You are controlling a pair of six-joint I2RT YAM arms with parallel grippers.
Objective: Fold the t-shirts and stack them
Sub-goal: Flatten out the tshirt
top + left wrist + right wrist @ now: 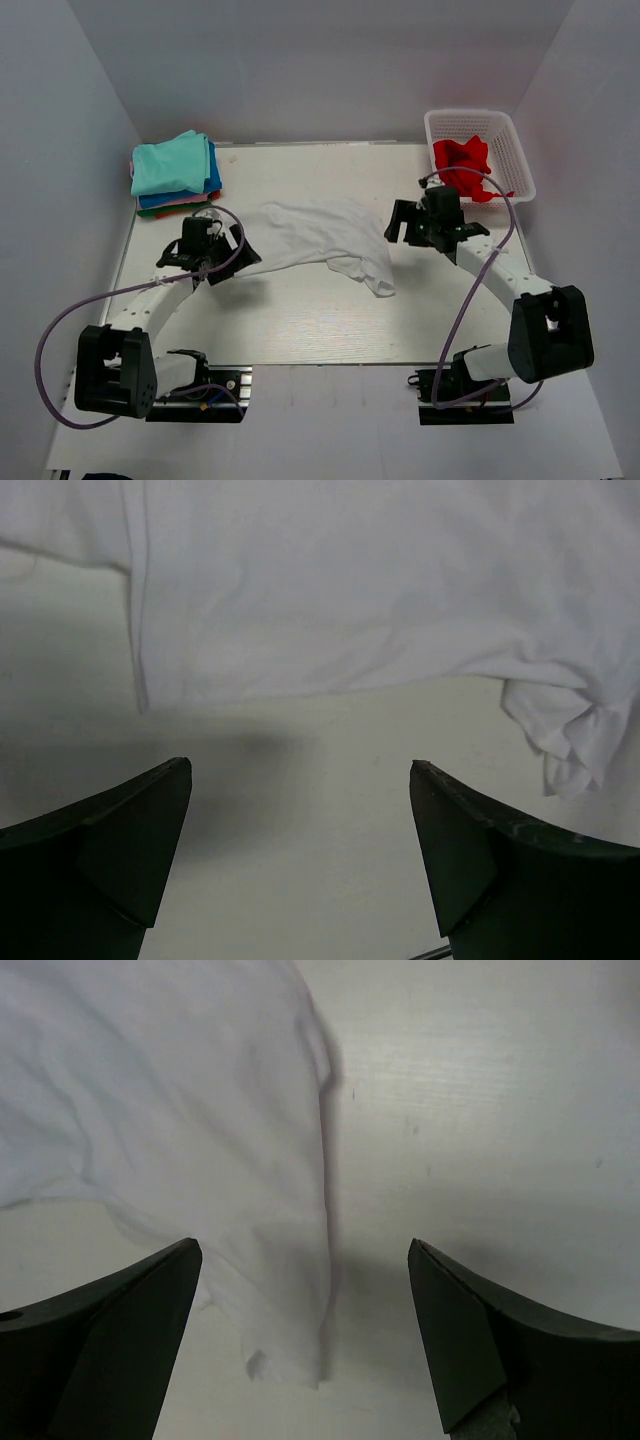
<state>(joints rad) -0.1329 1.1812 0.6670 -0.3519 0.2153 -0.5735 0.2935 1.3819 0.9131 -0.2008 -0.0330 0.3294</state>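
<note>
My left gripper grabs the white t-shirt (320,235) by its near hem corner next. Both grippers then stretch the t-shirt flat for folding.
A crumpled white t-shirt (320,235) lies spread on the table's middle. My left gripper (243,258) stands open just off its left edge. In the left wrist view the cloth (350,590) lies ahead of the open gripper (300,770), with bare table between the fingers. My right gripper (398,228) is open at the shirt's right edge. In the right wrist view that edge (180,1110) runs below the gap of the gripper (305,1250), and nothing is gripped. A folded stack of t-shirts (175,170), teal on top, sits at the back left. A red t-shirt (462,160) lies in the basket.
The white lattice basket (522,165) stands at the back right corner. White walls close in the table on the left, back and right. Both arms' purple cables loop over the near part of the table (300,320).
</note>
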